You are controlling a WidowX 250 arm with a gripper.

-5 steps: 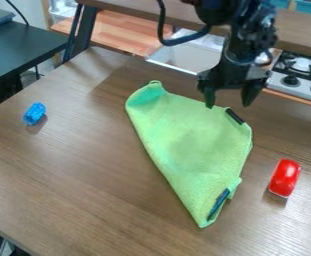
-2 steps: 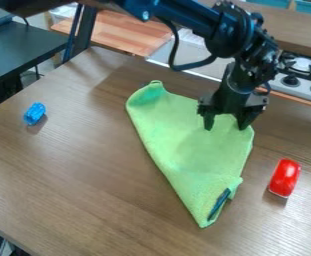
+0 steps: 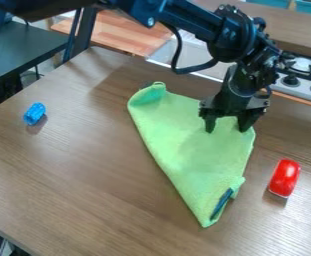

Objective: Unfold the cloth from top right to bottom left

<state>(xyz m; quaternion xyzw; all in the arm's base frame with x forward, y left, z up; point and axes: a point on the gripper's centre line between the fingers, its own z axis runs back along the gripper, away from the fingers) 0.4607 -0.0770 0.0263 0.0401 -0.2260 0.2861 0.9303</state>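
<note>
I will use my gripper to grab the green cloth's top corner near the stove next, so that I can unfold the cloth toward its opposite bottom corner.
The black gripper (image 3: 226,129) hangs over the upper right corner of the green cloth (image 3: 184,140), its two fingers apart and their tips down at the cloth. Whether any fabric lies between them I cannot tell. The cloth is folded into a long shape that narrows to a point at the lower right. A dark strip crosses its edge near that lower point, and its upper left corner is bunched up.
A blue object (image 3: 34,114) lies on the wooden table (image 3: 71,170) at the left, and a red object (image 3: 284,178) at the right. Behind the table's far edge are a stove (image 3: 298,75) and a sink.
The gripper has come down and slightly toward the camera, onto the cloth's upper right corner, covering the dark strip there. Most recently, the cloth has shifted slightly to the right.
</note>
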